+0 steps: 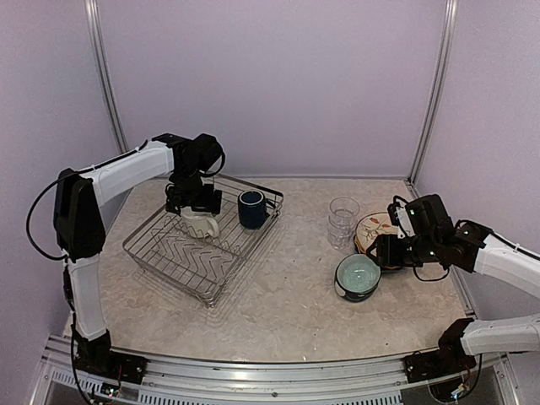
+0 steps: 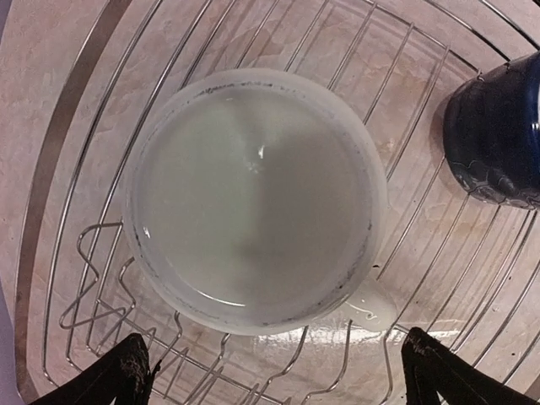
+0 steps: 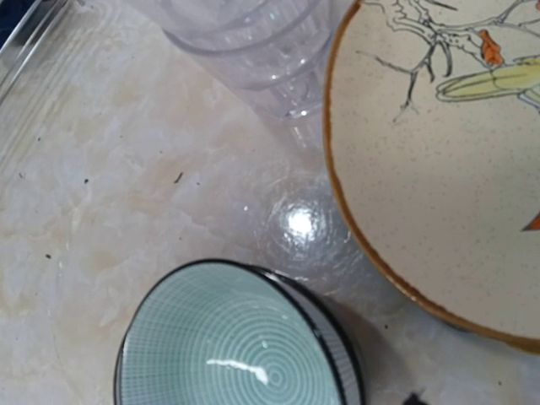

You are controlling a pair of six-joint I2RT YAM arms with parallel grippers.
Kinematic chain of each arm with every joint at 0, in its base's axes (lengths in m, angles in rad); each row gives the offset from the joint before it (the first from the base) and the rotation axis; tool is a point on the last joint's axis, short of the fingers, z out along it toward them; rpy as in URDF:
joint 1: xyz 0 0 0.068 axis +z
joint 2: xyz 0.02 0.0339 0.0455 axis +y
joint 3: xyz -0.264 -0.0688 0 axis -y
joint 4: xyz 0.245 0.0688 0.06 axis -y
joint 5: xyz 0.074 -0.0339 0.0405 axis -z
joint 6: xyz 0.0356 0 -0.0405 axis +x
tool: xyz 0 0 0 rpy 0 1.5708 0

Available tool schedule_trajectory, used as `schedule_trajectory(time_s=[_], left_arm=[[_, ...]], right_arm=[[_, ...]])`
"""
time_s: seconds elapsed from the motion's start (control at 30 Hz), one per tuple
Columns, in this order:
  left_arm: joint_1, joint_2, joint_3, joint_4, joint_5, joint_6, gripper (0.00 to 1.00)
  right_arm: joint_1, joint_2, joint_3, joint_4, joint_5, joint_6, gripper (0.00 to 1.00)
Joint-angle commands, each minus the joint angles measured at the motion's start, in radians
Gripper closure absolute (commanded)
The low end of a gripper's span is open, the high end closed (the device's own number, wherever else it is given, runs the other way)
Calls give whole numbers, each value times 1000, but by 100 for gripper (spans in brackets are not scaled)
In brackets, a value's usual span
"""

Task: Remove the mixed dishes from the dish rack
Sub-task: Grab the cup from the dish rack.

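The robot will next use its left gripper to grab the cream mug by its handle, so the mug's rim stays free for the handover to the right gripper.
The dish rack, a silver wire basket, sits at the table's left. Inside it stand a cream mug and a navy mug. My left gripper hangs open straight above the cream mug, one dark fingertip on each side of it, not touching. On the table at the right are a clear glass tumbler, a cream bird-patterned plate and a teal bowl. My right gripper is well above the bowl and plate, open and holding nothing.
Zigzag plate prongs run along the rack floor near my left fingertips. The rack's raised rim curves round the cream mug. Pale walls close the table at the back and both sides.
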Motion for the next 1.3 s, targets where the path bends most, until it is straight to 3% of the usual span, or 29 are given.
schedule_trajectory(time_s=[0.0, 0.2, 0.47, 0.7, 0.93, 1.27], left_arm=[[5, -39, -61, 47, 80, -238, 1], [-5, 37, -18, 62, 66, -348, 1], [-13, 139, 102, 49, -11, -303, 6], [-8, 192, 142, 63, -10, -215, 22], [-8, 185, 100, 91, -6, -139, 54], [23, 137, -3, 222, 54, -87, 70]], right_arm=[[-8, -7, -19, 16, 1, 6, 34], [-7, -3, -21, 21, -11, 5, 34], [-7, -26, -32, 18, -12, 17, 34], [-7, -26, -34, 23, -13, 21, 33], [-7, -13, -22, 25, -13, 18, 33], [-7, 22, -6, 40, -32, 18, 33]])
